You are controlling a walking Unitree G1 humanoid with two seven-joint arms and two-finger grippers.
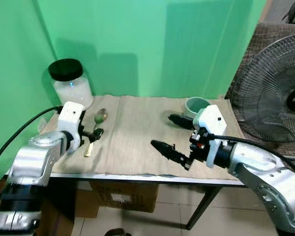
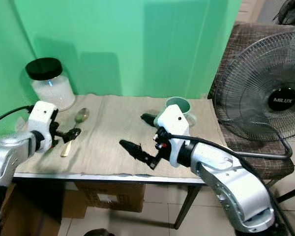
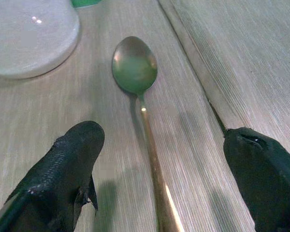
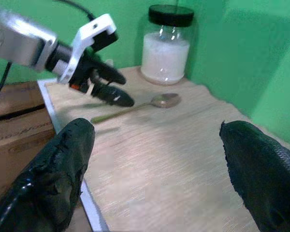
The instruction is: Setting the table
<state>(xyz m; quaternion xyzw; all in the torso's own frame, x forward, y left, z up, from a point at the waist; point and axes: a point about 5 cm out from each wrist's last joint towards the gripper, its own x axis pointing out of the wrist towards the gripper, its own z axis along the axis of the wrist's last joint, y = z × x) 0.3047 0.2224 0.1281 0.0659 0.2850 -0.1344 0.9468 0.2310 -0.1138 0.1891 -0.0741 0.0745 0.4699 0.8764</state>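
The jar stands close beside the spoon's broad bowl, so my left gripper will next grab the spoon by its slim handle (image 3: 150, 140), where both fingers fit.
A spoon (image 1: 100, 117) with a gold handle lies on the beige cloth (image 1: 137, 132) at the table's left end, its bowl pointing away toward the jar. My left gripper (image 1: 94, 134) is low over the handle and open. In the left wrist view its two fingers (image 3: 67, 169) straddle the spoon (image 3: 134, 65) without touching it. Over the middle of the cloth my right gripper (image 1: 173, 133) is open wide and holds nothing. A green cup (image 1: 196, 104) stands at the back right of the table, just behind the right gripper.
A glass jar (image 1: 71, 83) of white grains with a black lid stands at the back left, close to the spoon's bowl. A large fan (image 1: 275, 93) stands to the right of the table. A cardboard box (image 1: 120, 196) sits under the table. A green wall is behind.
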